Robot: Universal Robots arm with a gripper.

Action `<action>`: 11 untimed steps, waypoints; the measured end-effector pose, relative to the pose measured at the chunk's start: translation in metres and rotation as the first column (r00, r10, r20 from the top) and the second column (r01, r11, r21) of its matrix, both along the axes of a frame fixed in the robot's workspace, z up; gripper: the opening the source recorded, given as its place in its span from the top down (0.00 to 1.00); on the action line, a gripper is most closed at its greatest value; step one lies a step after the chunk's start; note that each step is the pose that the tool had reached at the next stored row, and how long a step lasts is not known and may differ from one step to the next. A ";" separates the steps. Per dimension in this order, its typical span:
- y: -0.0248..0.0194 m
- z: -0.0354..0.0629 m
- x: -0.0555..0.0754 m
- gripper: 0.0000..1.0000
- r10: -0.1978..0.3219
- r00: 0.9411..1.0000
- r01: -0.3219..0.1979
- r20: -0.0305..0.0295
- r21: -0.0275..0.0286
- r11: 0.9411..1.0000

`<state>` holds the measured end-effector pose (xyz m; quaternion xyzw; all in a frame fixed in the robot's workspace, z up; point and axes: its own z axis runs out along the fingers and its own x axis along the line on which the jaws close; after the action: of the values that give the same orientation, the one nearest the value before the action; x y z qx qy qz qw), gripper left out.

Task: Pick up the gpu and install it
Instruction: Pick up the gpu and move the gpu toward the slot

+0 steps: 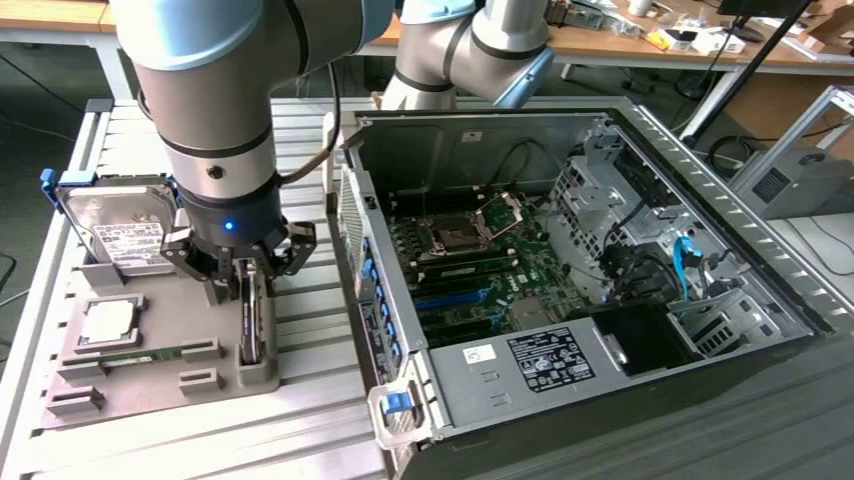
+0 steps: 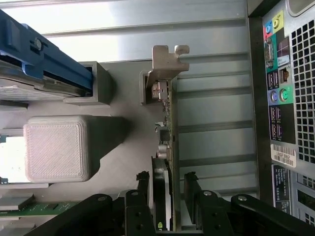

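Note:
My gripper is about to grab the GPU by its black fan housing (image 2: 161, 188). The GPU's silver bracket (image 2: 165, 64) then stays free to fit into the computer case.
The gpu (image 1: 251, 335) stands on its edge in a slot of the grey holder (image 1: 147, 385), on the exterior view's left. It is a thin dark card (image 2: 170, 123) with a silver bracket (image 2: 165, 64) at one end. My gripper (image 1: 246, 278) is lowered over the card, pointing straight down. In the wrist view my gripper (image 2: 166, 178) is open. One black finger (image 2: 143, 181) stands on each side of the card, with a small gap between finger and card.
The same holder carries a silver hard drive (image 1: 120, 228) in a blue frame, a square chip (image 1: 107, 320) and a green memory stick (image 1: 150, 354). The open computer case (image 1: 454, 400) with its motherboard (image 1: 467, 270) lies right beside the holder, its port panel (image 2: 280, 98) close by.

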<state>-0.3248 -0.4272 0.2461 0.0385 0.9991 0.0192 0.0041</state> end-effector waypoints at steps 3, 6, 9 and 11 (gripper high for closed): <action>0.0000 0.0000 0.000 0.59 0.000 1.000 0.000 0.000 0.000 1.000; 0.0000 0.0000 0.000 0.73 0.000 1.000 0.000 0.000 0.000 1.000; 0.0000 0.0000 0.000 0.73 0.000 1.000 0.000 0.000 0.000 1.000; 0.0000 0.0000 0.000 0.73 0.000 1.000 0.000 0.000 0.000 1.000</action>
<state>-0.3248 -0.4272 0.2462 0.0385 0.9991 0.0192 0.0041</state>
